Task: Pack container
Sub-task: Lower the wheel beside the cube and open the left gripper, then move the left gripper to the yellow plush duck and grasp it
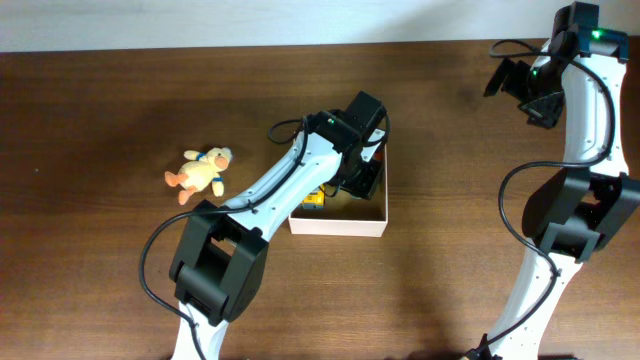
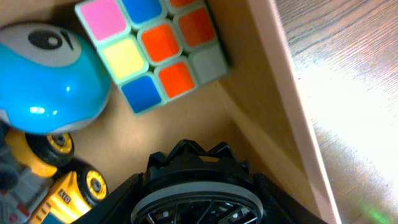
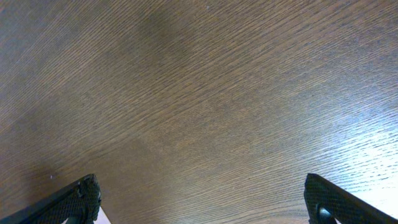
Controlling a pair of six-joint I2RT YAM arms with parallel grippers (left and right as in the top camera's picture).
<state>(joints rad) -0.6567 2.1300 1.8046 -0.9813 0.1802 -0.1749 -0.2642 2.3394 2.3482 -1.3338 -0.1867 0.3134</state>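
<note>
The black toy wheel hangs inside the box's side, over the box's open bottom beside the colour cube, so it is time for my left gripper to let go.
The container (image 1: 340, 225) is a shallow square cardboard box, white outside and tan inside, at the table's middle. My left gripper (image 1: 362, 180) reaches down into it. In the left wrist view the left gripper (image 2: 199, 208) is shut on a black toothed toy wheel (image 2: 199, 171) with a grey ring, low over the box floor near the wall (image 2: 273, 81). In the box lie a colour cube (image 2: 158, 50), a blue round toy (image 2: 46, 81) and a yellow toy truck (image 2: 56, 180). My right gripper (image 1: 515, 85) is open and empty over bare wood (image 3: 202, 199).
A yellow-orange plush toy (image 1: 200, 173) lies on the dark wooden table left of the box. The left arm covers most of the box in the overhead view. The right arm stands at the table's far right, raised near the back edge.
</note>
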